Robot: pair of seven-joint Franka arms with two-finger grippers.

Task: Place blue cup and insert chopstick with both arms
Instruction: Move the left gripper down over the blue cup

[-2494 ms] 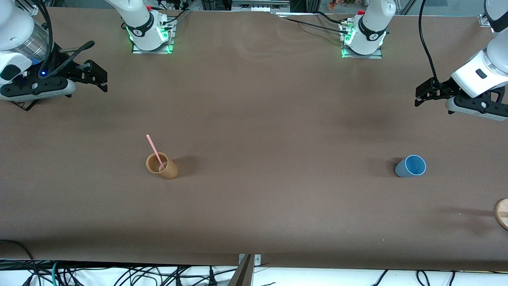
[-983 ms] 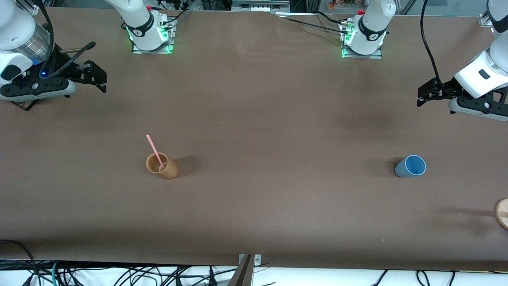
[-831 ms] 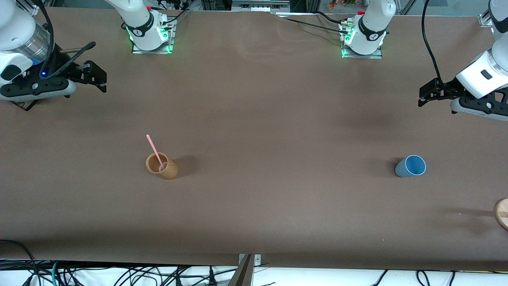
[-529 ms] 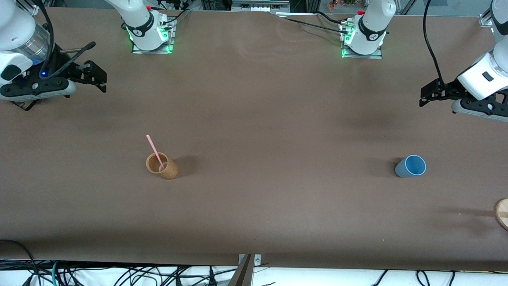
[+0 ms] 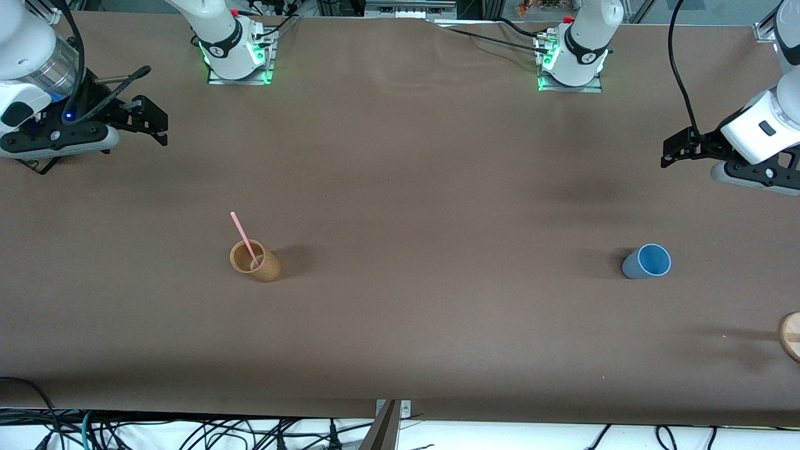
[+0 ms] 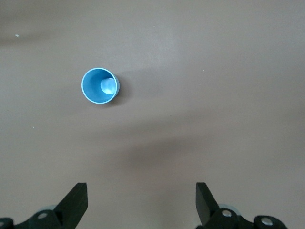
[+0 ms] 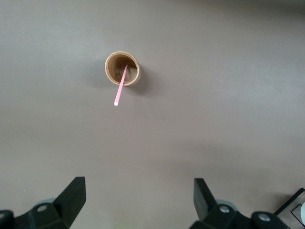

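Observation:
The robot's left gripper is open and empty, and the blue cup's opening [image 5: 654, 260] faces up with room for a finger inside, so next it should grab the blue cup by its rim [image 5: 655, 244].
The blue cup [image 5: 647, 261] stands upright and empty on the table near the left arm's end; the left wrist view looks down into it [image 6: 100, 85]. The pink chopstick [image 5: 243, 237] leans in a tan cup [image 5: 255, 261] toward the right arm's end, also in the right wrist view [image 7: 120, 88]. My left gripper [image 5: 666, 152] [image 6: 140, 191] is open and empty, up over bare table at the left arm's end, apart from the blue cup. My right gripper [image 5: 164, 129] [image 7: 138, 186] is open and empty, up over the table at the right arm's end, with a black rack there besides the tan cup.
A round wooden piece [image 5: 790, 335] lies at the table's edge at the left arm's end, nearer the front camera than the blue cup. The tan cup also shows in the right wrist view [image 7: 122, 68]. The brown table [image 5: 437, 187] spreads between the two cups.
The left hand has drifted a little toward its end of the table and tilted. The right arm has barely moved. Both cups and the chopstick stayed put.

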